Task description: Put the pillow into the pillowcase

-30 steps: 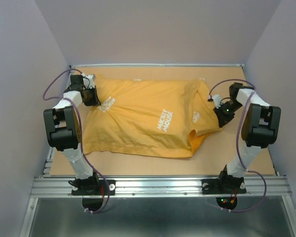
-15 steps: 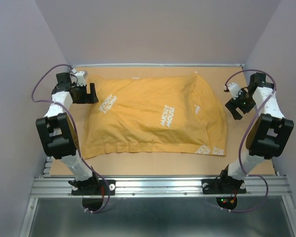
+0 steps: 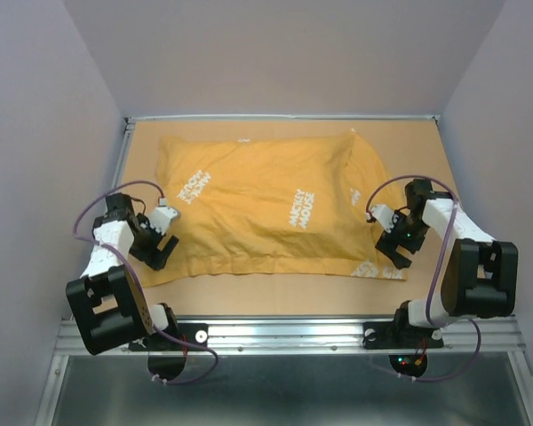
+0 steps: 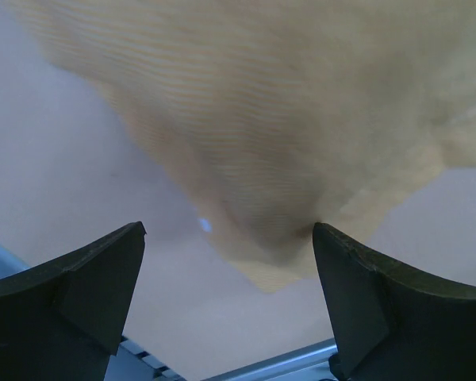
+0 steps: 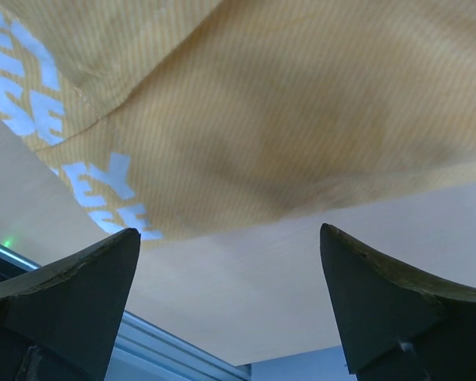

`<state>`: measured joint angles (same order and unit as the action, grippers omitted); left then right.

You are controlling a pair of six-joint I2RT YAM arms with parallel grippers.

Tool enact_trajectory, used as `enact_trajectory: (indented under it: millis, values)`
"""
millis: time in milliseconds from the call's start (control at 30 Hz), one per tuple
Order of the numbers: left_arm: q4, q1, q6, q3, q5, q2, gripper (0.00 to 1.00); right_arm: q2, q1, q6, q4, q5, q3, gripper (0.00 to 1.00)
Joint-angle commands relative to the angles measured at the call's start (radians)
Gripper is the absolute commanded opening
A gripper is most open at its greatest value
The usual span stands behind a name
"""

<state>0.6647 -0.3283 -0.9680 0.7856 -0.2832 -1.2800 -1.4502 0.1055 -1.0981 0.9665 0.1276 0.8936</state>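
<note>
Table lies below my left gripper's fingers in the left wrist view, so it moves lower first; closing on the pillowcase corner [image 3: 151,277] [image 4: 266,268] is too early.
The orange-yellow pillowcase [image 3: 275,209] lies flat across the table with small white print facing up. The pillow itself is not in view; no white fabric shows. My left gripper [image 3: 163,250] hovers at the case's near left corner, open, nothing between its fingers; its wrist view shows that corner of the pillowcase [image 4: 285,135] just beyond the left gripper [image 4: 228,238]. My right gripper [image 3: 393,247] is at the near right corner, open and empty. Its wrist view shows the pillowcase [image 5: 270,111] hem with white letters ahead of the right gripper [image 5: 230,238].
The tan tabletop [image 3: 275,297] shows as a strip between the case and the metal rail [image 3: 284,333] at the near edge. Lilac walls [image 3: 44,133] close in the left, right and back sides.
Both grippers opened and let go of the pillowcase's left and right sides, then drew back toward the near edge. The case settled flat, its right flap spreading out.
</note>
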Motion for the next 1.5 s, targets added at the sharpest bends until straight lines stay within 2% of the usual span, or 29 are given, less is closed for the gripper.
enact_trajectory:
  millis: [0, 133, 233, 267, 333, 367, 433, 467, 500, 533, 667, 767, 800, 867, 1033, 1167, 1333, 1467]
  values:
    - [-0.017, 0.005, -0.156, -0.117, 0.073, 0.082, 0.99, 0.053, -0.053, 0.044, -0.11, -0.031, -0.066, 1.0]
    - [-0.089, 0.003, -0.153, -0.181, 0.084, 0.067, 0.99, 0.068, -0.098, 0.069, -0.17, -0.043, -0.148, 0.98]
    - [-0.16, 0.005, -0.101, -0.197, 0.079, 0.031, 0.94, 0.065, -0.104, 0.089, -0.219, -0.06, -0.2, 0.94]
    - [-0.174, 0.005, -0.077, -0.194, 0.076, 0.021, 0.86, 0.062, -0.104, 0.093, -0.23, -0.062, -0.214, 0.88]
    - [-0.2, 0.005, -0.045, -0.181, 0.056, -0.002, 0.8, 0.065, -0.104, 0.099, -0.264, -0.066, -0.243, 0.76]
    - [-0.197, 0.005, -0.026, -0.165, 0.043, -0.01, 0.68, 0.074, -0.104, 0.106, -0.273, -0.063, -0.248, 0.59]
    - [-0.16, 0.003, -0.023, -0.143, -0.003, -0.005, 0.48, 0.088, -0.104, 0.122, -0.275, -0.062, -0.245, 0.42]
    - [-0.148, 0.005, -0.021, -0.134, -0.017, 0.001, 0.21, 0.102, -0.104, 0.129, -0.272, -0.065, -0.234, 0.3]
    - [-0.12, 0.005, -0.015, -0.109, -0.028, 0.023, 0.09, 0.132, -0.102, 0.139, -0.267, -0.072, -0.226, 0.05]
    - [-0.106, 0.005, -0.008, -0.095, -0.048, 0.039, 0.0, 0.152, -0.102, 0.148, -0.265, -0.078, -0.217, 0.0]
    - [0.009, -0.012, -0.014, 0.067, -0.149, 0.143, 0.0, 0.235, -0.102, 0.205, -0.255, -0.045, -0.075, 0.0]
    - [0.009, -0.026, 0.058, 0.195, -0.211, 0.18, 0.0, 0.228, -0.078, 0.283, -0.256, 0.001, 0.057, 0.0]
    - [-0.008, -0.031, 0.104, 0.226, -0.22, 0.182, 0.0, 0.215, -0.046, 0.326, -0.256, 0.035, 0.161, 0.01]
    - [-0.026, -0.041, 0.156, 0.32, -0.247, 0.179, 0.0, 0.173, -0.004, 0.371, -0.258, 0.075, 0.269, 0.0]
    - [-0.15, -0.095, 0.356, 0.506, -0.289, 0.168, 0.0, 0.099, 0.1, 0.5, -0.265, 0.162, 0.642, 0.0]
    - [-0.25, -0.138, 0.515, 0.673, -0.291, 0.194, 0.0, 0.093, 0.111, 0.563, -0.284, 0.162, 0.824, 0.01]
    - [-0.436, -0.158, 0.704, 0.756, -0.2, 0.303, 0.0, 0.135, 0.111, 0.645, -0.348, 0.115, 0.985, 0.01]
    - [-0.516, -0.158, 0.749, 0.785, -0.192, 0.347, 0.0, 0.172, 0.111, 0.695, -0.434, 0.09, 1.031, 0.0]
